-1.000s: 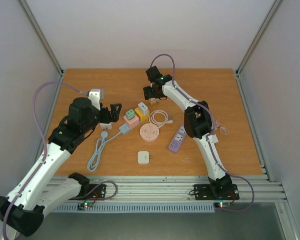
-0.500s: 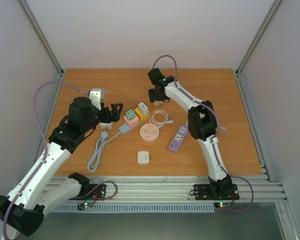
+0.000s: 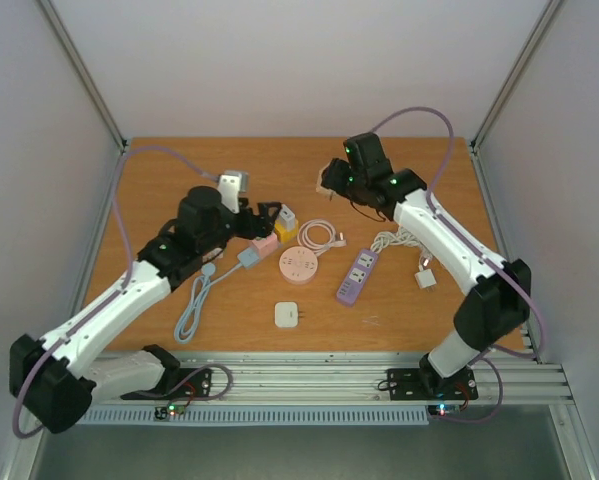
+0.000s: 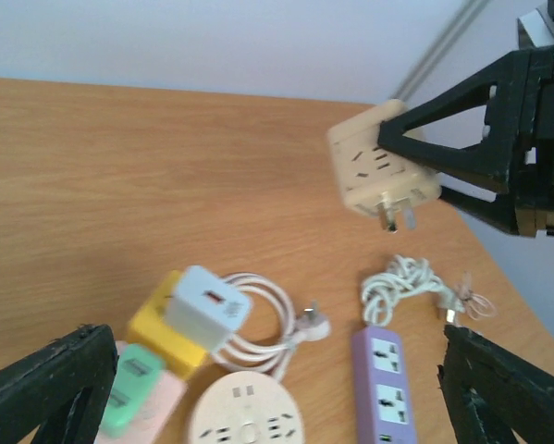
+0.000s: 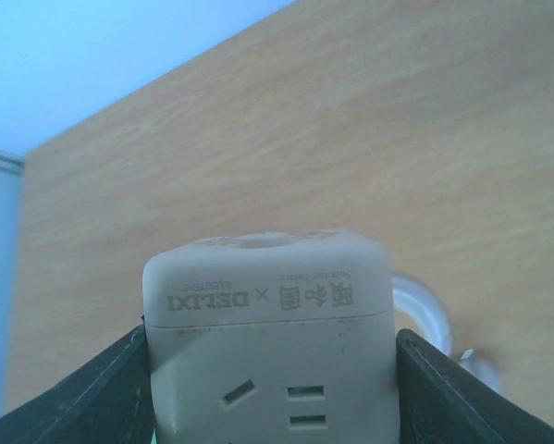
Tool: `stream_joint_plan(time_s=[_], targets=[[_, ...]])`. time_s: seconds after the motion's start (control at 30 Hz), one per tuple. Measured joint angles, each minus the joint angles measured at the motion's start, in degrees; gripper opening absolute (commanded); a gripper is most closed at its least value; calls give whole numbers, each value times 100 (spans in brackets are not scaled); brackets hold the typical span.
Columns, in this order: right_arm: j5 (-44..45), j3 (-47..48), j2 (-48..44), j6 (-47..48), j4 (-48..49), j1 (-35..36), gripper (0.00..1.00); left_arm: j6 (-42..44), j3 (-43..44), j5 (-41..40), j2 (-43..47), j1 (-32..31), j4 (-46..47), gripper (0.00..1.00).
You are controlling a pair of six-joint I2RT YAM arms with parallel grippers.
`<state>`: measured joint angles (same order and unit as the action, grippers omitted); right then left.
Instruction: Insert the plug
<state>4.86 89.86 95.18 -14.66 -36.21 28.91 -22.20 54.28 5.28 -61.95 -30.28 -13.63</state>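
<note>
I need to grab the cream cube plug by its sides from the plug's prong end next, with my left gripper. The plug's back then stays free for my right gripper to insert it.
My right gripper is shut on a cream cube adapter plug and holds it in the air over the back middle of the table. In the left wrist view the cube hangs between the right gripper's black fingers, prongs pointing down. A purple power strip lies on the table right of centre and also shows in the left wrist view. A round pink socket lies beside it. My left gripper is open and empty, above the yellow cube.
A white charger sits on the yellow cube, with a green plug on a pink block beside it. There is also a coiled white cable, a tangled white cord, a white square adapter and a light-blue cable.
My right gripper has risen and swung right with the cream cube in it. My left arm has reached right, from beside the light-blue adapter to over the yellow and pink cubes.
</note>
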Motion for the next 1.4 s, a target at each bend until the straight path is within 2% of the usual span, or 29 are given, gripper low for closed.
stream_joint_plan(time_s=[0.23, 0.4, 0.57, 0.77, 0.87, 0.97, 1.03, 1.27, 1.33, 1.4], targets=[[-1113, -1296, -1047, -1829, 566, 31, 53, -114, -109, -492, -876, -1038, 1224, 99], [-2004, -1862, -1515, -2983, 1322, 48, 53, -142, -289, -721, -1287, -1300, 2124, 99], [-2218, -2221, -1829, -3598, 1685, 87, 53, -188, -396, -883, -1471, -1526, 2754, 100], [-2275, -2404, -2035, -4065, 1910, 146, 53, -348, -468, -981, -1561, -1628, 3226, 98], [-2264, -2404, -2065, -4181, 1910, 186, 54, -461, -452, -1067, -1659, -1628, 3289, 90], [-2232, -2409, -2070, -4232, 1904, 199, 54, -584, -431, -1099, -1762, -1635, 3366, 77], [-2208, -2420, -2070, -4251, 1891, 203, 55, -608, -422, -1097, -1790, -1648, 3405, 74], [-2201, -2422, -2070, -4304, 1860, 210, 58, -675, -422, -1093, -1801, -1668, 3456, 82], [-2199, -2422, -2070, -4315, 1858, 208, 58, -680, -422, -1091, -1818, -1668, 3477, 78], [-2190, -2422, -2070, -4317, 1843, 208, 59, -669, -422, -1080, -1851, -1668, 3530, 69]])
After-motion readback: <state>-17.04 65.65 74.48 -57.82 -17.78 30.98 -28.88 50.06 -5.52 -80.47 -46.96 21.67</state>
